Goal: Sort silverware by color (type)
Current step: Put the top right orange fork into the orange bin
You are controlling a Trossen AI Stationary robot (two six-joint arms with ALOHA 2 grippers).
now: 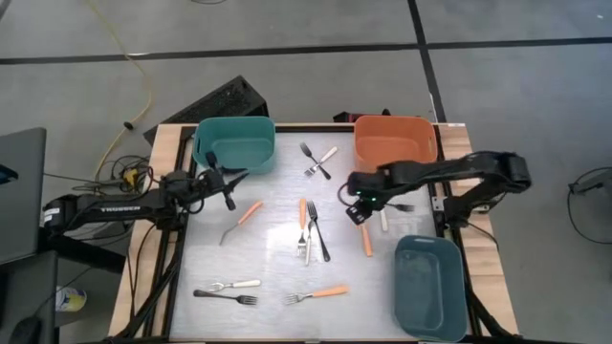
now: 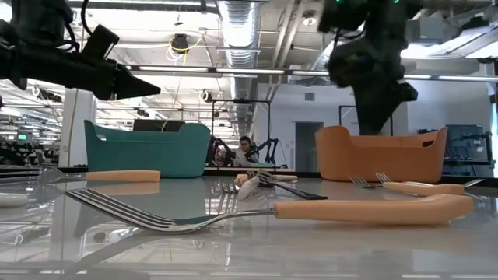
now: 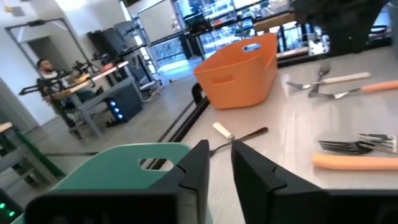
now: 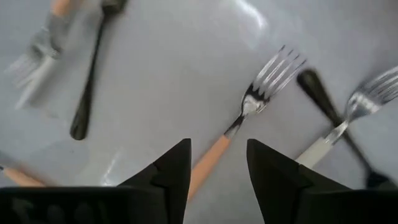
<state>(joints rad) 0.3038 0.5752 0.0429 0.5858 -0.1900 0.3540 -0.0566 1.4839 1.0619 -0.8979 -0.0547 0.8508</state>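
Note:
The right gripper grabs the orange-handled fork by its handle beside the metal neck next to sort it into the orange bin.
Several small forks with orange, white or black handles lie flat on the table. My right gripper is open and hovers above an orange-handled fork, which also shows in the high view; the handle shows between the fingers without being touched. A white-handled fork and a black one lie beside it. My left gripper is open and empty, raised over the table just in front of the teal bin. Its fingers point toward the orange bin.
An orange bin stands at the far right, a blue-grey bin at the near right. Forks lie in the centre, at the far middle, near my left gripper and along the near edge.

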